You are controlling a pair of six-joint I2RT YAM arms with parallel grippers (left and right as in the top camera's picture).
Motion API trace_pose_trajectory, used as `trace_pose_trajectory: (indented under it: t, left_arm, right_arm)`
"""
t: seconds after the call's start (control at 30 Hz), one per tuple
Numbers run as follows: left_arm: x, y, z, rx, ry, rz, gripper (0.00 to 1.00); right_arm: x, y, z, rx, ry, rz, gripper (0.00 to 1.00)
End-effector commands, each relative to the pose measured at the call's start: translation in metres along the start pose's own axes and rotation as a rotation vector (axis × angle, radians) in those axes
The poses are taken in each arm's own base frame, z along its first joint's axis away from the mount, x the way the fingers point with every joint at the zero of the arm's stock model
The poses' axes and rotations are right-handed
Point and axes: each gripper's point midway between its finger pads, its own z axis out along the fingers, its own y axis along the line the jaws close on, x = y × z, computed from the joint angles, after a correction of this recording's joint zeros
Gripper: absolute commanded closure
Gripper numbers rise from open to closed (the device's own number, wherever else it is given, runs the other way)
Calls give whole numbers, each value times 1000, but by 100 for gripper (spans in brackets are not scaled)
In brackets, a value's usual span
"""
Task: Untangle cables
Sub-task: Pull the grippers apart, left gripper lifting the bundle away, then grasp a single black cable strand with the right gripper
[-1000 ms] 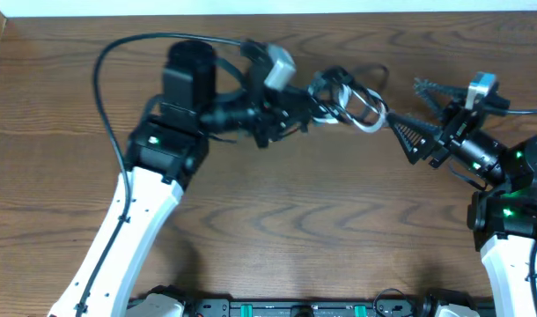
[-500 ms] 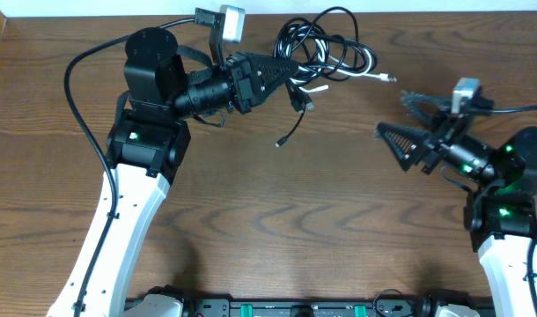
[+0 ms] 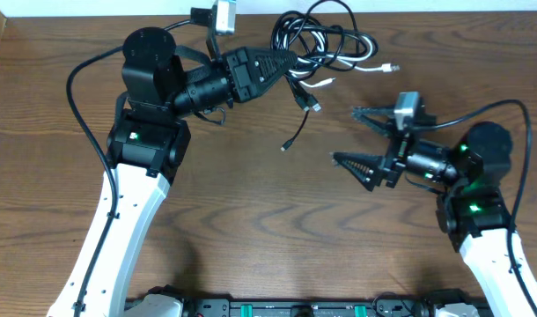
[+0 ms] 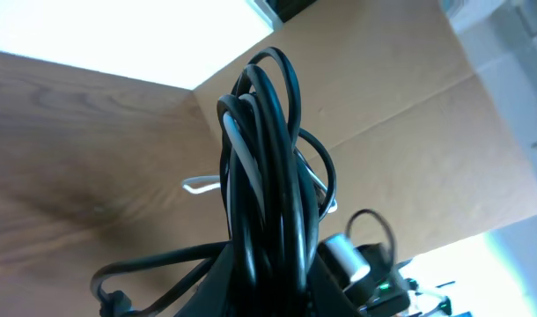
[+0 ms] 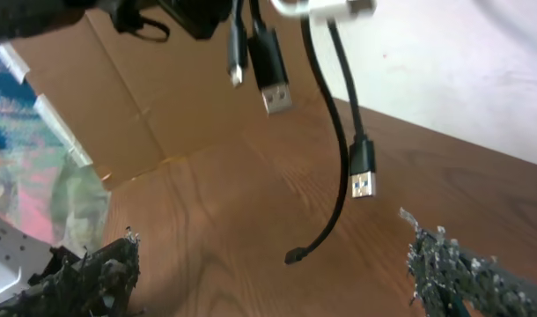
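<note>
The black cord is hanging from the bundle. My right gripper will next grab the hanging black cord by its loose end near the small plug (image 3: 290,142) (image 5: 311,247) to pull it from the bundle.
My left gripper (image 3: 282,63) is shut on a tangled bundle of cables (image 3: 326,40), mostly black with one white, lifted above the table near its far edge. In the left wrist view the bundle (image 4: 264,167) rises as a thick loop straight out of the jaws. Loose ends hang down: a black cord with a small plug (image 3: 287,144) and a white end with a silver plug (image 3: 390,67). My right gripper (image 3: 345,136) is open and empty, to the right of the hanging ends. In the right wrist view the plugs (image 5: 361,172) dangle ahead of and above its spread fingers (image 5: 268,264).
The wooden table (image 3: 251,202) fills the view. A cardboard wall (image 5: 119,97) stands at the left. The left arm's thick black cable (image 3: 75,79) loops out at the left; the right arm's cable (image 3: 519,132) arcs at the right.
My right gripper has moved left and a little to the near side, closer to the hanging cable ends, staying open. The left gripper holds the bundle almost in place; a second ago it already held it a little lower above the table.
</note>
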Motion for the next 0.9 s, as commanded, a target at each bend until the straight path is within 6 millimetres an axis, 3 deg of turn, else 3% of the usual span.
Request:
trace_pose_trajectory:
  t: [0.0,0.23,0.57,0.87]
  left_arm:
    - [-5,-8,-1,15,-17,-88,93]
    - [-3,-9,0,20,-6,-130,93]
    - [22,-27,18,62,67,-142,93]
    - [36,-40,28,93,110,-203,93]
  right_arm:
    - [2,-6,8,23,6,-37,5]
    - [1,-8,11,19,1,-87,5]
    - [-5,-11,13,42,-22,-167,7]
    - [-9,-11,13,50,-35,-243,28]
